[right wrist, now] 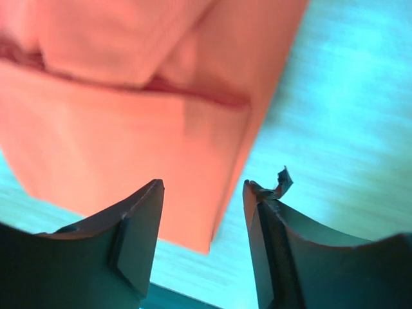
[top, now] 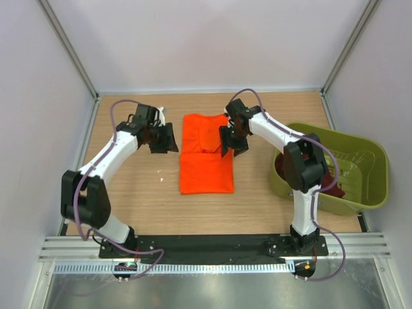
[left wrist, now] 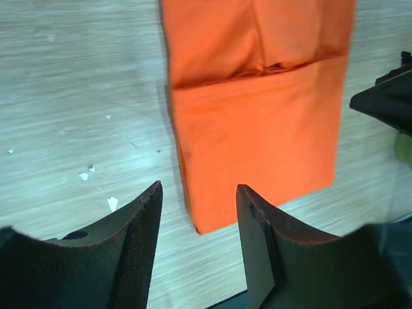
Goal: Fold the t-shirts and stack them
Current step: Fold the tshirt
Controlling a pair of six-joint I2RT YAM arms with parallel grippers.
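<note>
The orange t-shirt (top: 206,154) needs to be folded, so my right gripper should next grab the near folded edge's corner (top: 232,191), opposite my left gripper's corner.
The orange t-shirt (top: 206,154) lies folded into a tall rectangle on the wooden table, with a crosswise fold across its middle. My left gripper (top: 164,138) hovers just off its left edge, open and empty. In the left wrist view the orange t-shirt (left wrist: 257,129) lies ahead of the open left gripper (left wrist: 199,190). My right gripper (top: 233,138) hangs over the shirt's right edge, also open. The right wrist view shows the orange t-shirt (right wrist: 129,129) beneath the parted right gripper (right wrist: 203,185), with nothing held. The maroon t-shirt (top: 337,185) lies bunched in the tub.
An olive-green plastic tub (top: 373,174) stands at the right, partly behind my right arm. Small white specks (left wrist: 96,174) dot the wood left of the orange shirt. White walls with metal posts enclose the table on three sides.
</note>
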